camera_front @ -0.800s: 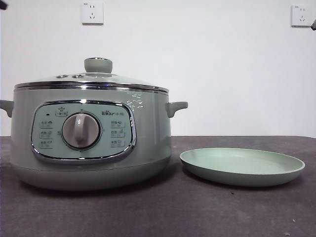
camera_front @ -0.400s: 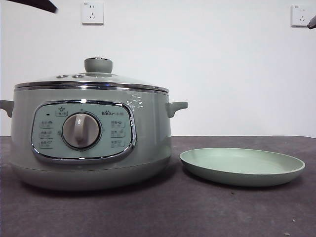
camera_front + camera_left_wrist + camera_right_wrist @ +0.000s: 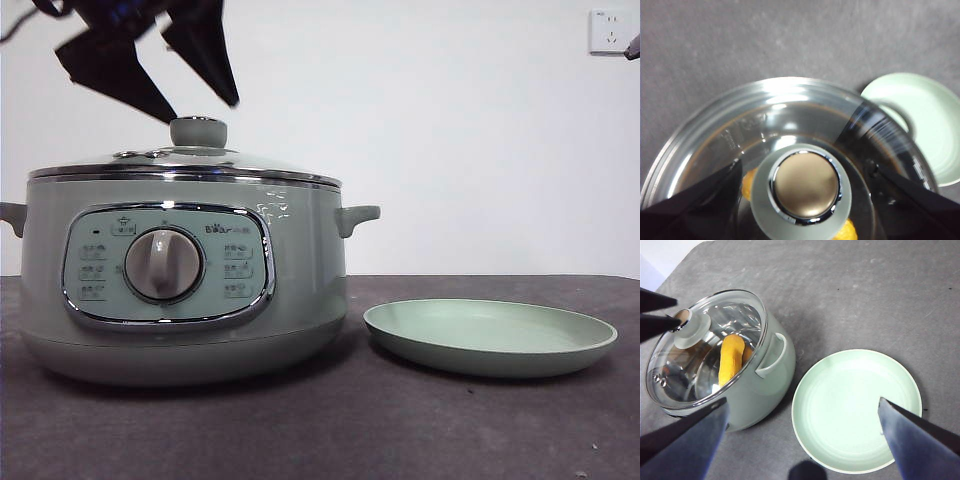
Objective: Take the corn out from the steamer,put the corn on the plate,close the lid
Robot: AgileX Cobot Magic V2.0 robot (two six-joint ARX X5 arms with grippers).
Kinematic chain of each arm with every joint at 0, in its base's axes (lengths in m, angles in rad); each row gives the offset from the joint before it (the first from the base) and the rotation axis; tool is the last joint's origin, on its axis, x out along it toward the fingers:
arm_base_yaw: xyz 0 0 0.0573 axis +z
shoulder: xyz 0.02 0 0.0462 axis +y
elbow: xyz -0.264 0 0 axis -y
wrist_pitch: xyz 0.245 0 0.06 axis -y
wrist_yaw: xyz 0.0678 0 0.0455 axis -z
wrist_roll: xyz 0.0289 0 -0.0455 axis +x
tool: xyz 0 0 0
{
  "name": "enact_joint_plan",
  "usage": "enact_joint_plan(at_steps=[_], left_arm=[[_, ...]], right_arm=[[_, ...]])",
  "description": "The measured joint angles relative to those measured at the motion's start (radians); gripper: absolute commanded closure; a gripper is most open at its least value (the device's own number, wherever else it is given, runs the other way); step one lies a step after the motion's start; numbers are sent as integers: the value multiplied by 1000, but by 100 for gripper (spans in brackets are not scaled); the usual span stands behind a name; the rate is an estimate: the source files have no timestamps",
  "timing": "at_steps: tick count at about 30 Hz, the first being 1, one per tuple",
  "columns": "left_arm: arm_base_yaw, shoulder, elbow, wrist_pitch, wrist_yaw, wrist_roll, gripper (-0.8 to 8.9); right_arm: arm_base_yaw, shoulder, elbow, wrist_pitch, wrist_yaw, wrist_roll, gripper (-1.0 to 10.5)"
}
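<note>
My left gripper grabs the glass lid by its round knob (image 3: 801, 190) next, to uncover the corn inside the steamer (image 3: 845, 231).
The steamer (image 3: 180, 290) stands at the left with the glass lid (image 3: 185, 160) closed on it. My left gripper (image 3: 193, 105) hangs open just above the lid's pale-green knob (image 3: 198, 132). In the left wrist view its jaws (image 3: 804, 164) straddle the knob (image 3: 802, 192) without touching it. The corn (image 3: 731, 357) lies inside the pot under the glass, and it also shows in the left wrist view (image 3: 747, 182). The plate (image 3: 490, 338) lies empty to the right of the pot. My right gripper (image 3: 802, 401) is open and empty, high above the plate (image 3: 856, 410).
The pot's side handle (image 3: 357, 217) points toward the plate. The right arm shows only as a black tip (image 3: 634, 45) at the top right corner. The table (image 3: 400, 430) is dark grey. A wall socket (image 3: 611, 30) is behind.
My left gripper has come down from the top left corner to just above the lid's knob. The pot, lid and plate have not moved.
</note>
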Motion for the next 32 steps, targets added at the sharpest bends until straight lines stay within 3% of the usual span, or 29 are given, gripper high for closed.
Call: enact_joint_plan(at_steps=[7, 15, 26, 32], left_arm=[[-16, 46, 0, -6, -29, 17, 412], [-19, 48, 1, -32, -35, 38, 829], [-21, 49, 14, -45, -41, 50, 826], [-21, 41, 95, -80, -111, 62, 825]], right_arm=[[0, 0, 0, 0, 0, 0, 447], [0, 0, 0, 0, 0, 0, 447], [0, 1, 0, 3, -1, 0, 447], [58, 11, 1, 58, -1, 19, 447]])
